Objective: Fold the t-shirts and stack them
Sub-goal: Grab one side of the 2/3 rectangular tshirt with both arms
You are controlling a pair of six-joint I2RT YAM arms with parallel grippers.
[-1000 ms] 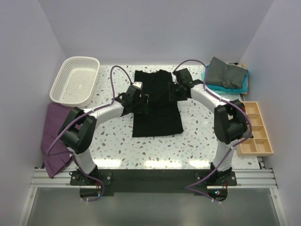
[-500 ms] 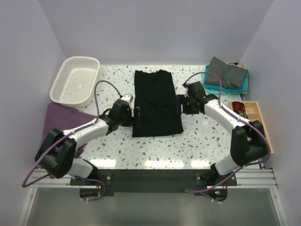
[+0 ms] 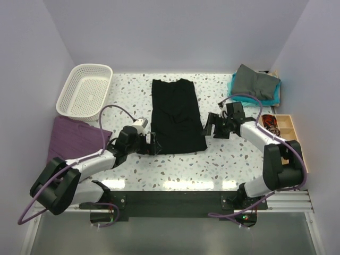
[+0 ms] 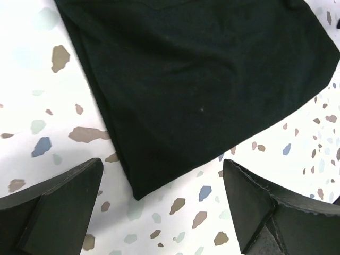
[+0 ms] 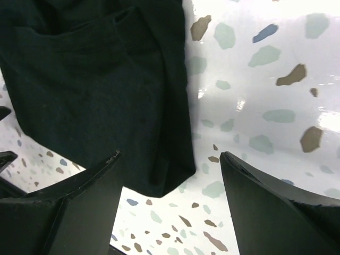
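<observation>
My left gripper's fingers are above the t-shirt in the left wrist view, so it should go down before closing on the t-shirt's corner.
A black t-shirt [image 3: 177, 117], folded into a long strip, lies flat in the middle of the table. My left gripper [image 3: 152, 144] is open and empty by its near left corner; the left wrist view shows that corner [image 4: 139, 188] between the fingers. My right gripper [image 3: 208, 126] is open and empty by the near right corner, seen in the right wrist view [image 5: 164, 183]. A folded dark grey t-shirt [image 3: 256, 82] lies on a teal one [image 3: 265, 98] at the far right.
A white lattice basket [image 3: 85, 90] stands at the far left. A purple cloth [image 3: 69, 143] lies at the left edge. A wooden compartment tray [image 3: 289, 143] sits at the right edge.
Both grippers have moved back from the far part of the black shirt to its near corners. The shirt lies flat, unchanged in shape.
</observation>
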